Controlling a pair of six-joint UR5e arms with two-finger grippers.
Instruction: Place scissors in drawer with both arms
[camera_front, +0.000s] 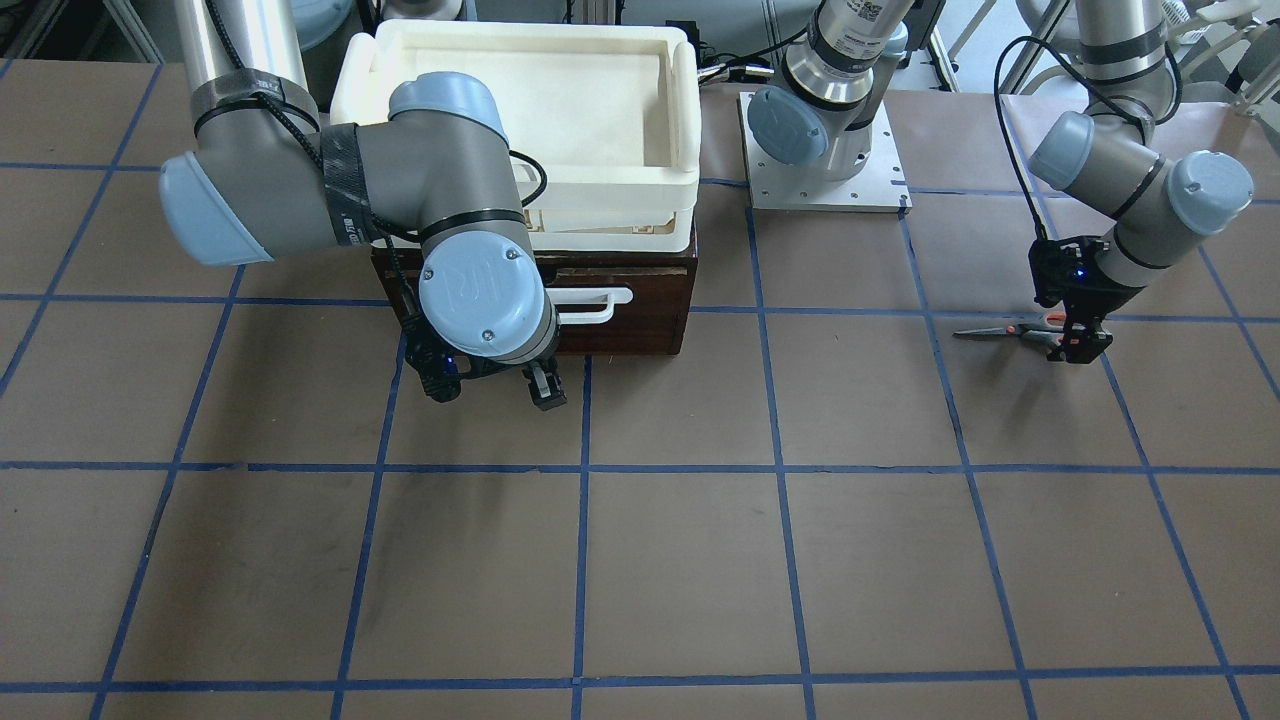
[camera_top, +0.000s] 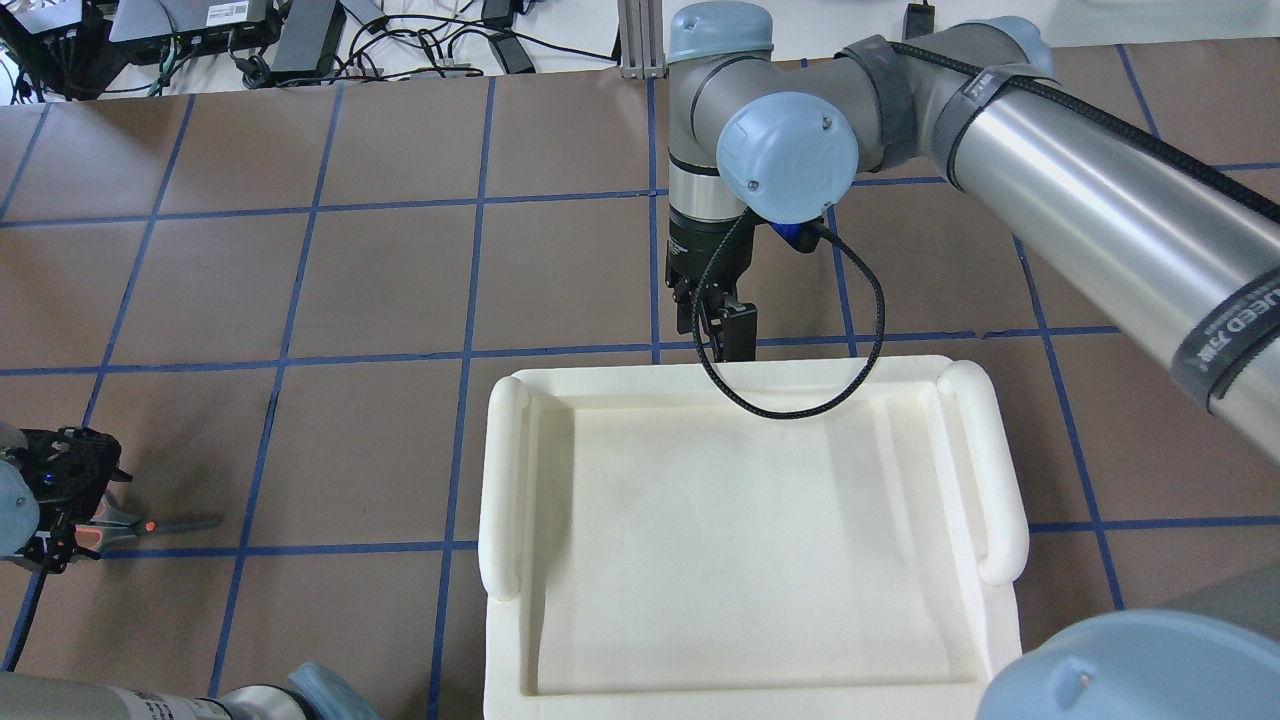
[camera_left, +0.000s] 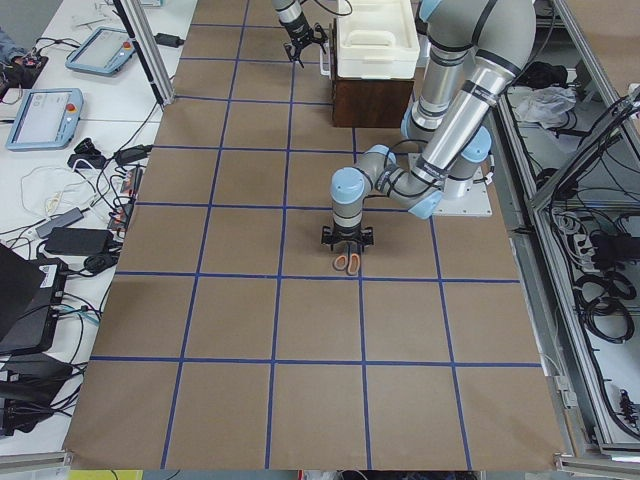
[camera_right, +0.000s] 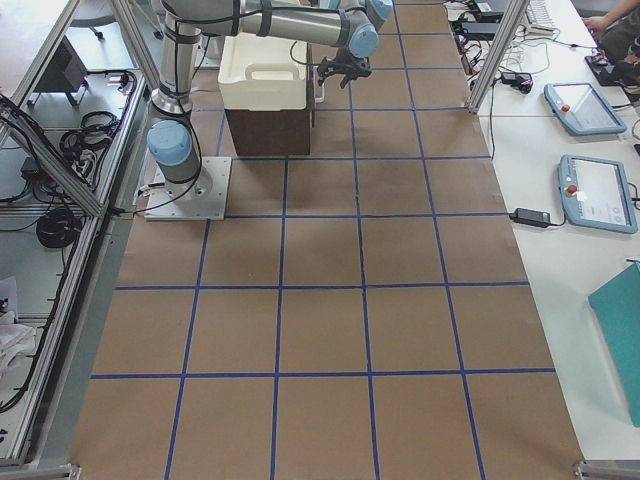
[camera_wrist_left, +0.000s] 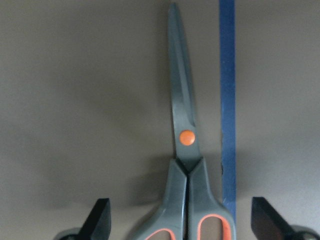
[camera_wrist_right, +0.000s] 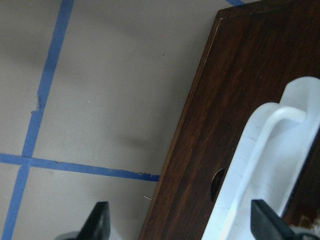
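The scissors need to go in the drawer. I will next grab them with my left gripper by their grey handles just below the pivot.
The scissors lie flat on the brown table, blades closed; the left wrist view shows them with grey handles lined orange. My left gripper is open, low over the handles, one finger on each side, not touching. The dark brown drawer is closed, with its white loop handle on the front. My right gripper is open and empty, just in front of the drawer, beside the handle. The drawer's inside is hidden.
A cream-white plastic bin sits on top of the drawer box. The left arm's white base plate is beside it. Blue tape lines cross the brown table. Operator tables with tablets lie beyond the table's near edge.
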